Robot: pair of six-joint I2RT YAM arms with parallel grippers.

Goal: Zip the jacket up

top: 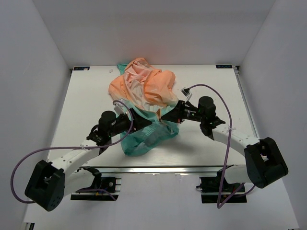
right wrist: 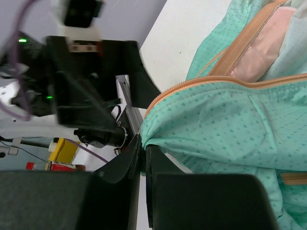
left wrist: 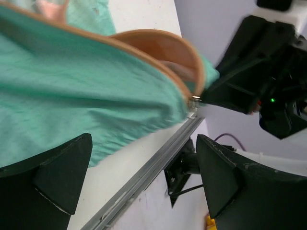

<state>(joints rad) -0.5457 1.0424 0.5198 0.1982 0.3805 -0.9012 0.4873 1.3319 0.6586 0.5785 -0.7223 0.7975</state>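
The left gripper grabs the jacket's teal hem at the bottom end of the zipper next. That leaves the slider (left wrist: pixel 194 101) free for zipping the jacket up.
The jacket (top: pixel 144 91) lies crumpled mid-table, peach at the far end and teal at the near end. My right gripper (top: pixel 165 117) is shut on the teal hem at the bottom of the jacket; in the right wrist view the gripper (right wrist: pixel 144 146) pinches a fold of that fabric (right wrist: pixel 230 124) beside the orange zipper (right wrist: pixel 230 80). My left gripper (top: pixel 144 125) is open and empty, tip to tip with the right one. In the left wrist view the fingers (left wrist: pixel 62 172) stand wide apart below the teal cloth (left wrist: pixel 72 81). A small metal slider (left wrist: pixel 194 101) shows at the zipper's end (left wrist: pixel 144 50).
The white table (top: pixel 86 100) has a metal rail along its near edge (top: pixel 158 168), also in the left wrist view (left wrist: pixel 144 177). White walls close in the back and both sides. Purple cables (top: pixel 225 120) loop from each arm.
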